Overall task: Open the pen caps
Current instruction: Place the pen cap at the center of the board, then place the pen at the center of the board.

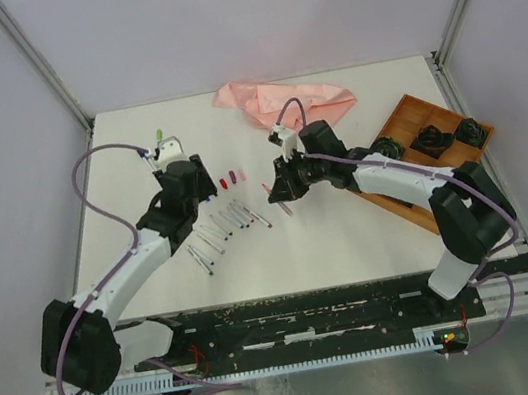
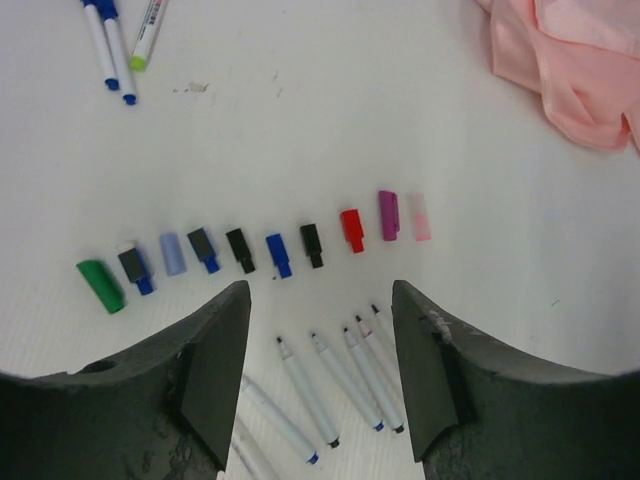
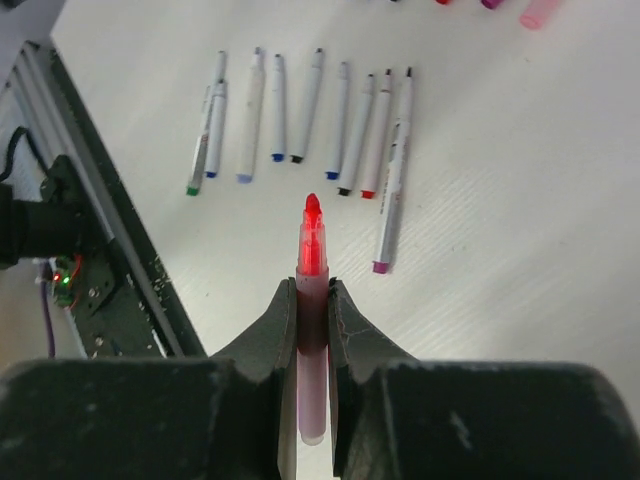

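My right gripper should lower the pink pen before letting go of it, because the pink pen's body is above the table beside the uncapped pens.
A row of several pen caps [image 2: 278, 254] lies on the white table, running from a green cap [image 2: 100, 285] on the left to red [image 2: 352, 230], magenta [image 2: 389, 215] and pale pink [image 2: 419, 216] ones on the right. My left gripper [image 2: 320, 292] hovers open just short of that row, with nothing between its fingers, above uncapped white pens [image 2: 310, 385]. My right gripper [image 3: 312, 292] is shut on a pink pen barrel [image 3: 312, 245] whose bare red tip points forward. From above, the left gripper [image 1: 207, 191] and right gripper [image 1: 271, 193] flank the caps [image 1: 230, 177].
Several uncapped pens [image 3: 300, 115] lie side by side ahead of the right gripper. Capped pens [image 2: 112, 55] rest at the far left. A pink cloth [image 1: 286, 100] is bunched at the back. A wooden tray [image 1: 412, 122] with dark objects stands at right. The table's rail [image 3: 95, 255] runs along the near edge.
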Controlling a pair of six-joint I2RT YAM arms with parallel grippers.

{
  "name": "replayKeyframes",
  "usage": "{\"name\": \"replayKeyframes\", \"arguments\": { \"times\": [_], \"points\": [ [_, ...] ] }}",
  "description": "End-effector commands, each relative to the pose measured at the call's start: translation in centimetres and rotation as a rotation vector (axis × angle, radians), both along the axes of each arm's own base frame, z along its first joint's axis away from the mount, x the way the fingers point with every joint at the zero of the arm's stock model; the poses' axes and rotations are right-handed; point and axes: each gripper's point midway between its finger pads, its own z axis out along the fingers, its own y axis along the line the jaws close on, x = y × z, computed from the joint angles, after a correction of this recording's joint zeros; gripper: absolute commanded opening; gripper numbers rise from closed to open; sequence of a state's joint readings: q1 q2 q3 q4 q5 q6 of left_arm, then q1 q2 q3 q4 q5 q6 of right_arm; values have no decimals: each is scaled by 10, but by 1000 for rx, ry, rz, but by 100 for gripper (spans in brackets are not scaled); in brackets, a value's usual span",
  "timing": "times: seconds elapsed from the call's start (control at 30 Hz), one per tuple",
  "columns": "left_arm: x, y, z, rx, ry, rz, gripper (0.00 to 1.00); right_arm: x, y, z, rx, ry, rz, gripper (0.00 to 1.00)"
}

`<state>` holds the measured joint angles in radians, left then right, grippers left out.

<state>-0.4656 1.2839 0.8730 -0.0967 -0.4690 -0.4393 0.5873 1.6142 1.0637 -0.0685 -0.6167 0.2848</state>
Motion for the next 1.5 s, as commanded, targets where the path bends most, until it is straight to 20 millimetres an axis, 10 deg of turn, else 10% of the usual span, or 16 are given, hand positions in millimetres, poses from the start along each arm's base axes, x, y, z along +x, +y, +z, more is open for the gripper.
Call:
{"name": "replayKeyframes", "arguments": {
  "times": [0.0, 0.47, 0.97, 1.27, 1.47],
  "points": [
    [-18, 14, 15, -49, -110, 12, 67, 33, 5, -14, -128, 3, -208, 6],
    [-79, 30, 18, -194, -199, -8, 67, 61, 32, -84, -404, 65, -332, 11],
    [-89, 35, 17, -214, -213, -5, 67, 70, 43, -119, -519, 49, -313, 30],
    [-87, 33, 21, -226, -225, -10, 67, 67, 46, -119, -515, 62, -283, 35],
    [-81, 29, 26, -221, -237, -24, 67, 64, 59, -85, -438, 49, -230, 37]
  ]
}}
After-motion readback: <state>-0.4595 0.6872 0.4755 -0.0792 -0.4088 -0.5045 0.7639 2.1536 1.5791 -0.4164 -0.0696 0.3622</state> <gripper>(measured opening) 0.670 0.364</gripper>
